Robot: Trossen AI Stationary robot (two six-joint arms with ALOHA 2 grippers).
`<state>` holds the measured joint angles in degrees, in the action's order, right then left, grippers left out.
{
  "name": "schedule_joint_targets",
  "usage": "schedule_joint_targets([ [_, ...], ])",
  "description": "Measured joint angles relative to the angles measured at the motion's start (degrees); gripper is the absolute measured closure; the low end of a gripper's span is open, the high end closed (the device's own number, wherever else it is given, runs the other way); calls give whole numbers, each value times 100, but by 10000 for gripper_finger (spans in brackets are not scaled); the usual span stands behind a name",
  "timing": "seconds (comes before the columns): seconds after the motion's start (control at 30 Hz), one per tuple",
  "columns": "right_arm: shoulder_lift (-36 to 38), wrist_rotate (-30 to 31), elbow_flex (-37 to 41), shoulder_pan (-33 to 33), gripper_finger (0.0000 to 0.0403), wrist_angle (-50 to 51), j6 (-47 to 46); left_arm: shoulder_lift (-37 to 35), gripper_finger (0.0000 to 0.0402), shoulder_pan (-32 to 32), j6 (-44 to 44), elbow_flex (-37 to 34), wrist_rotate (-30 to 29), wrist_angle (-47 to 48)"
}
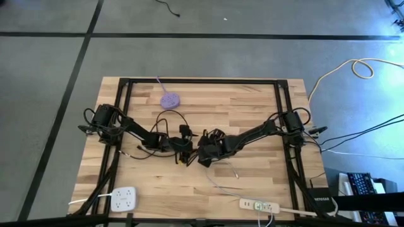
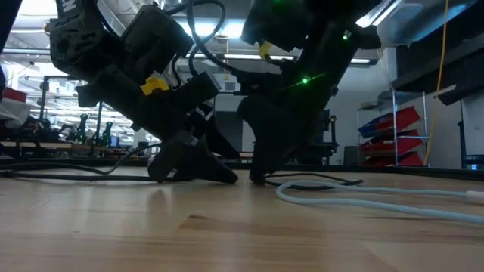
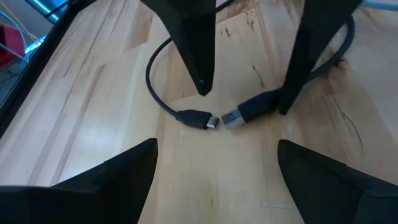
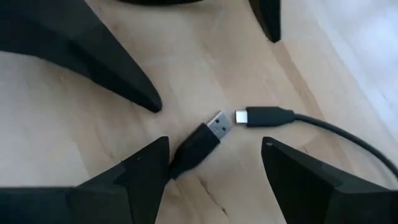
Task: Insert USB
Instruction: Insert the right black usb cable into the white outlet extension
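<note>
The USB-A plug needs to be held by its black body (image 4: 194, 146) next, so my right gripper should grip it there and keep its metal tip (image 4: 219, 124) free to insert the USB.
Two black cable ends lie tip to tip on the wooden table. One is a USB-A plug (image 4: 208, 134) with a silver metal tip. The other is a smaller plug (image 4: 264, 116) on a thin black cable. My right gripper (image 4: 214, 142) stands open over both, slanting down. The USB-A plug runs back beside one of its fingers (image 4: 146, 174). My left gripper (image 3: 216, 144) is open too, a little short of the plugs, with the small plug (image 3: 198, 118) and the USB-A plug (image 3: 245, 112) ahead of it. Both grippers meet near the table's middle (image 1: 192, 154). My right gripper has one finger (image 3: 287, 99) right at the rear of the USB-A plug's black body (image 3: 264, 102). I cannot tell whether that finger touches it. The plug lies flat on the table.
A pale cable (image 2: 363, 198) snakes over the table toward the right. A purple round thing (image 1: 169, 99) lies at the far side. A white power block (image 1: 124, 199) and a power strip (image 1: 259, 205) lie along the near edge. Black frame rails (image 1: 281, 101) border the table.
</note>
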<state>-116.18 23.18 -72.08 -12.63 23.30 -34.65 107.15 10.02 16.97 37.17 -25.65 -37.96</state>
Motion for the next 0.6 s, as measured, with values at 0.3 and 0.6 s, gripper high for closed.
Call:
schedule_joint_targets([
  [0.3,-31,-223,-6,103,172,54,-88,2,87,-37,-14,-2,48,-34],
  [0.6,-35,-277,-6,103,246,78,-65,2,87,-52,-23,-4,96,-45],
])
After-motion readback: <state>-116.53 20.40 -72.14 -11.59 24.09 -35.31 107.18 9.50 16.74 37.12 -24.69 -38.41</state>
